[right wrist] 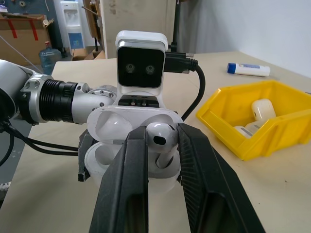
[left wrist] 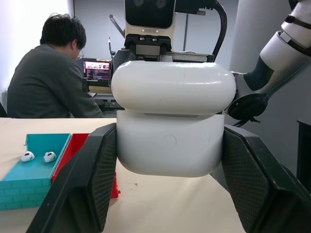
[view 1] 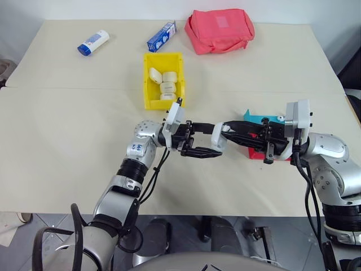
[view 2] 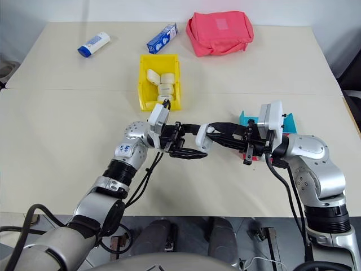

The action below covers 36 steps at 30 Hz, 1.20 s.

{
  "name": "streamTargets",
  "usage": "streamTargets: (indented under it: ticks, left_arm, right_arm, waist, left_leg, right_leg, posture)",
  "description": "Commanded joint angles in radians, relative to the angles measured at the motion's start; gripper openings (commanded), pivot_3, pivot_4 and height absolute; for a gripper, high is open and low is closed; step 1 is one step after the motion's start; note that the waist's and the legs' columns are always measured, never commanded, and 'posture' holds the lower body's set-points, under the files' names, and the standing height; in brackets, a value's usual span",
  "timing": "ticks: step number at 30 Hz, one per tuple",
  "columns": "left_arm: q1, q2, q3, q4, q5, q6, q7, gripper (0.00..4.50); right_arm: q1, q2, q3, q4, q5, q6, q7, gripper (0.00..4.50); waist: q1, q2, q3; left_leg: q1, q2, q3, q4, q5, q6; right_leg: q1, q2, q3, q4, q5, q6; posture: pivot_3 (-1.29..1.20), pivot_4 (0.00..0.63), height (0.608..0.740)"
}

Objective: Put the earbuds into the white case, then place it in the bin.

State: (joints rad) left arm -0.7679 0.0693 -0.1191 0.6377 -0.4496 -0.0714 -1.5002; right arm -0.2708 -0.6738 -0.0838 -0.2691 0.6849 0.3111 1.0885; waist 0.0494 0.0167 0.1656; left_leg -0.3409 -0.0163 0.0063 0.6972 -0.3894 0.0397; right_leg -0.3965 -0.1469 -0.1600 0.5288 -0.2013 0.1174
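The earbud's stem [right wrist: 165, 158] reaches down inside the open case in the right wrist view, so my right gripper should release the earbud.
My left gripper [left wrist: 170, 162] is shut on the white case [left wrist: 170, 141], held above the table in front of the yellow bin [view 1: 146, 101]. The case's lid [right wrist: 109, 124] is flipped open. Facing it, my right gripper [right wrist: 163, 145] is shut on one earbud [right wrist: 160, 138], whose stem points down into the open case [view 1: 218, 136]. Two more earbuds [left wrist: 27, 156] [left wrist: 49, 157] lie in a teal tray [left wrist: 29, 179]. The bin [right wrist: 252, 141] holds several cream rounded cases.
A red tray [view 1: 256, 155] sits beside the teal tray [view 1: 256, 119] under my right arm. At the table's far side lie a red pouch [view 1: 220, 31], a blue-and-white carton [view 1: 162, 36] and a white bottle [view 1: 93, 42]. A person [left wrist: 43, 82] sits beyond the table.
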Motion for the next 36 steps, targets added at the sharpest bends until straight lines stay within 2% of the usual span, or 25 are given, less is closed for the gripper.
streamTargets:
  ticks: [1,15,21,26,36]
  left_arm:
    - [-0.065,-0.007,0.073,-0.036,-0.051,-0.054,-0.016,2.8]
    - [-0.045,-0.012,0.078,-0.083,-0.066,0.019,-0.031,2.8]
    - [-0.048,-0.009,0.078,-0.07,-0.055,0.007,-0.034,2.8]
    - [-0.043,-0.006,0.069,-0.053,-0.036,-0.019,-0.043,2.8]
    - [-0.056,0.004,0.075,0.01,-0.009,-0.046,-0.044,2.8]
  right_arm:
    - [0.037,-0.032,0.019,0.031,-0.058,0.028,-0.002,0.51]
    - [0.093,0.053,0.006,0.01,-0.017,-0.028,-0.024,0.51]
    - [0.051,0.05,0.009,0.016,-0.023,-0.016,-0.042,0.51]
    - [0.015,0.042,-0.003,0.007,-0.037,-0.016,-0.062,2.07]
    - [-0.015,-0.031,-0.059,-0.052,-0.02,0.05,-0.089,2.07]
  waist:
    - [0.001,0.0,0.0]
    - [0.0,0.0,0.0]
    - [0.0,0.0,0.0]
    - [-0.001,0.0,0.0]
    - [0.001,0.0,0.0]
  left_leg:
    - [0.0,0.0,0.0,0.0,0.0,0.0]
    - [0.0,0.0,0.0,0.0,0.0,0.0]
    - [0.0,0.0,0.0,0.0,0.0,0.0]
    - [0.0,0.0,0.0,0.0,0.0,0.0]
    - [0.0,0.0,0.0,0.0,0.0,0.0]
  right_leg:
    - [0.0,0.0,0.0,0.0,0.0,0.0]
    - [0.0,0.0,0.0,0.0,0.0,0.0]
    - [0.0,0.0,0.0,0.0,0.0,0.0]
    - [0.0,0.0,0.0,0.0,0.0,0.0]
    - [0.0,0.0,0.0,0.0,0.0,0.0]
  posture:
    - [0.0,0.15,0.74]
    - [0.0,0.15,0.74]
    - [0.0,0.15,0.74]
    - [0.0,0.15,0.74]
    - [0.0,0.15,0.74]
